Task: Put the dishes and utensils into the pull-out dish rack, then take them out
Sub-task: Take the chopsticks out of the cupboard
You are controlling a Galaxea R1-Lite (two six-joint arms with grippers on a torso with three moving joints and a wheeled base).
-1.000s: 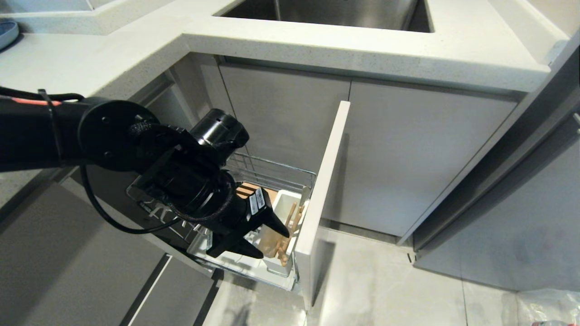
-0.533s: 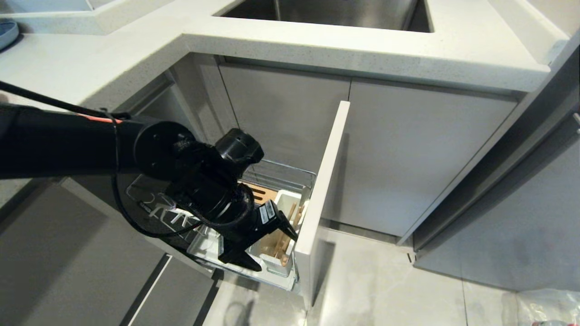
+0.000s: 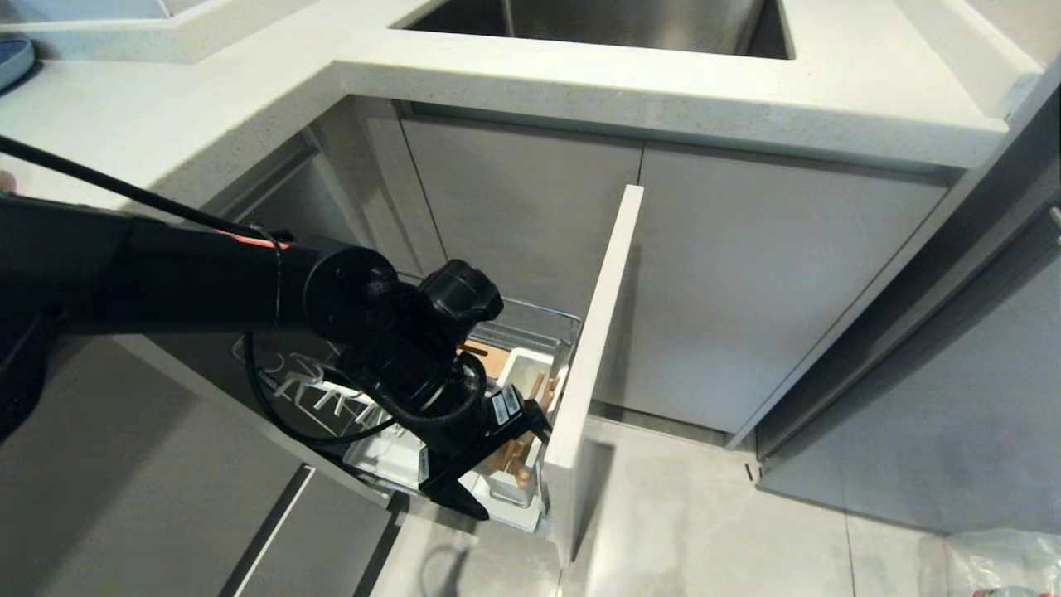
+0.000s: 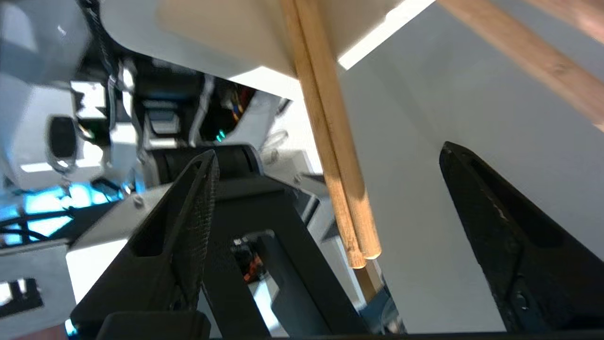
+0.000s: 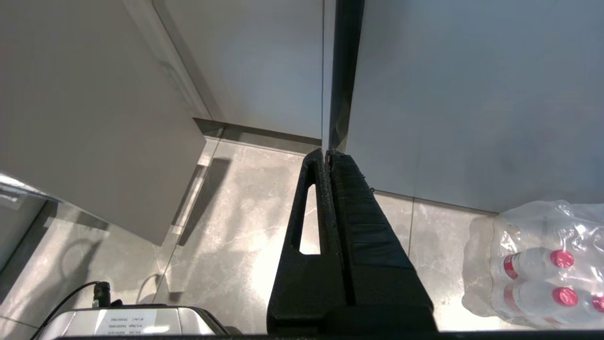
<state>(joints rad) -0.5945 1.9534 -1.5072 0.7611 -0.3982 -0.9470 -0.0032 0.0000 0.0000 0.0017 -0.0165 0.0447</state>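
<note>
I need to grab the light wooden chopsticks by their protruding ends with my left gripper next, to unload the white caddy (image 3: 526,369).
The pull-out dish rack (image 3: 530,313) stands drawn out from under the counter, behind its narrow pale front panel (image 3: 593,356). Its white caddy (image 3: 526,369) holds the light wooden chopsticks (image 3: 518,466), which lean toward the panel. My left gripper (image 3: 510,471) reaches down at the caddy's near end, open. In the left wrist view the chopsticks (image 4: 351,208) hang between the wide-spread fingers of the left gripper (image 4: 329,150), touching neither. My right gripper (image 5: 327,152) is parked, shut and empty, pointing at the floor. One dish is partly in view on the counter.
A wooden slotted strip (image 3: 489,355) shows behind the caddy. The counter (image 3: 663,99) with its steel sink (image 3: 597,21) overhangs the rack. A blue-grey dish edge (image 3: 12,58) sits on the counter at far left. A wrapped pack of bottles (image 5: 542,264) lies on the floor.
My left arm has sunk lower and moved toward the front panel, deeper over the caddy. Its jaws have spread wider, and the chopsticks now stand free in the caddy.
</note>
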